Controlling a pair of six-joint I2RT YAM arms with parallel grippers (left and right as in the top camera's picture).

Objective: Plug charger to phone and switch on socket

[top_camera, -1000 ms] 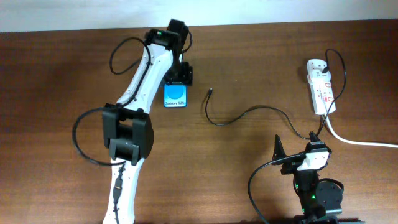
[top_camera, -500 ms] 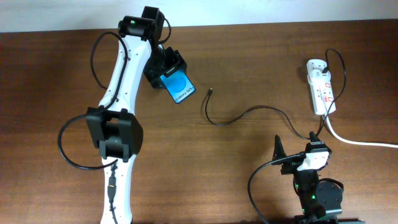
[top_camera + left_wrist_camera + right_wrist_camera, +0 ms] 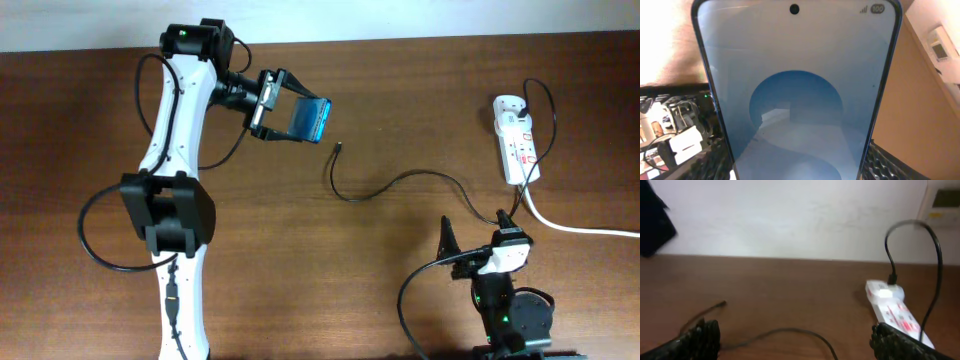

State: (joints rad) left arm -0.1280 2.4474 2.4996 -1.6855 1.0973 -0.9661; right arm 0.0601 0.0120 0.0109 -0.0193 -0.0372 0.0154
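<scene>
The robot's right gripper needs to grab the phone's loose end (image 3: 320, 120) (image 3: 660, 239) next, so that the left gripper can re-grip to plug in the charger.
My left gripper (image 3: 272, 104) is shut on the phone (image 3: 311, 120) and holds it lifted and tilted above the table at the back left. In the left wrist view the phone's blue screen (image 3: 796, 90) fills the frame between my fingers. The charger cable (image 3: 400, 180) lies on the table, its small plug (image 3: 338, 148) just right of the phone. The white socket strip (image 3: 517, 140) lies at the back right; the cable runs into it. My right gripper (image 3: 478, 232) is open and empty near the front edge. In the right wrist view the cable (image 3: 790, 331) and socket (image 3: 895, 310) lie ahead.
A thick white cord (image 3: 575, 226) runs from the socket strip off the right edge. The brown wooden table (image 3: 400, 90) ends at a white wall behind. My left arm (image 3: 170, 200) stretches along the left side.
My left gripper has lifted the phone off the table, swung it right and tilted it on edge. The right arm, cable and socket have not moved.
</scene>
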